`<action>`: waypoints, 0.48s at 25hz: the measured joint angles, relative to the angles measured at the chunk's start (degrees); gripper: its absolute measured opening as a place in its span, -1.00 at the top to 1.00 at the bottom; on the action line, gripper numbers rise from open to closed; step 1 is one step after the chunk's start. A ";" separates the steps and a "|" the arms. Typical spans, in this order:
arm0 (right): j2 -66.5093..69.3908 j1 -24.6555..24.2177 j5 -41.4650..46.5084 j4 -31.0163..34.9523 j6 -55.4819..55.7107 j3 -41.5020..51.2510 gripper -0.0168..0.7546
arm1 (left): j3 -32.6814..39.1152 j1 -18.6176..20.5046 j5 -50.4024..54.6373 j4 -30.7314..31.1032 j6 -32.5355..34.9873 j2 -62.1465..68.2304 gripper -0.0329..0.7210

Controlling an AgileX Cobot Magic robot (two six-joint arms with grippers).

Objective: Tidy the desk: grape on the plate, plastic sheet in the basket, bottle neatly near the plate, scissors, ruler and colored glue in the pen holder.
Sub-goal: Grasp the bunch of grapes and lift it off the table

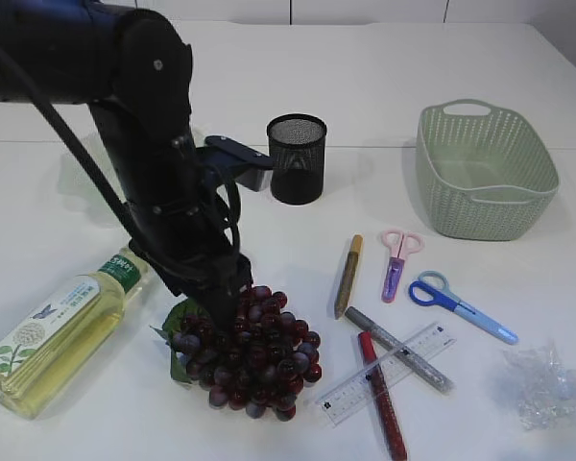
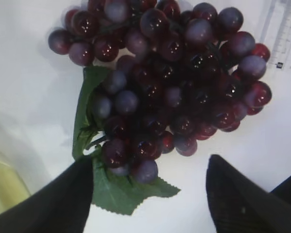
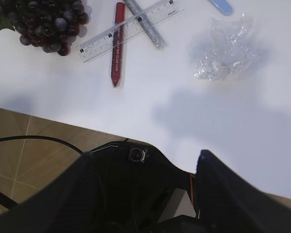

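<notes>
Next, my left gripper grabs the grape bunch by its narrower leafy end (image 1: pixel 190 344), since the bunch is wider than the open fingers across its middle (image 1: pixel 259 357).
A dark purple grape bunch (image 1: pixel 254 351) with green leaves lies on the table at the front. My left gripper (image 1: pixel 232 293) reaches down onto its leafy end. In the left wrist view the left gripper (image 2: pixel 150 160) is open, its fingers (image 2: pixel 63 204) astride the leaf (image 2: pixel 116 194) and the lowest grapes (image 2: pixel 165 82). A yellow-green bottle (image 1: pixel 58 331) lies on its side at the left. Pink scissors (image 1: pixel 398 259), blue scissors (image 1: pixel 461 305), a clear ruler (image 1: pixel 384 375) and gold (image 1: pixel 348 276), silver (image 1: pixel 398 348) and red (image 1: pixel 382 394) glue pens lie at the right. The crumpled plastic sheet (image 1: pixel 542 384) is at the front right. My right gripper (image 3: pixel 145 155) hangs open and empty over the table's front edge. I cannot make out the plate.
A black mesh pen holder (image 1: pixel 296 158) stands upright behind the grapes. A green woven basket (image 1: pixel 485 168) sits at the back right. The right wrist view shows the ruler (image 3: pixel 128 29), the red glue (image 3: pixel 117 43), the plastic sheet (image 3: pixel 223 46) and brown floor (image 3: pixel 34 145) below the table edge.
</notes>
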 joint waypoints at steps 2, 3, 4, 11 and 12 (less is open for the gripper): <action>0.00 0.00 0.33 0.00 0.00 0.00 -0.34 | -0.12 0.00 -0.09 0.12 0.00 1.40 -0.49; 0.00 0.00 0.45 0.00 0.00 0.00 -0.34 | -0.12 0.00 -0.09 0.23 0.00 1.96 -0.49; 0.00 0.00 0.43 0.00 0.00 0.00 -0.34 | -0.12 0.00 -0.09 0.49 0.00 2.70 -0.49; 0.00 0.00 0.56 0.05 0.04 0.00 -0.34 | -0.12 0.00 1.33 1.31 0.23 5.84 -0.49; 0.00 0.00 0.56 0.05 0.04 0.00 -0.34 | -0.12 0.00 1.33 1.56 0.23 6.21 -0.49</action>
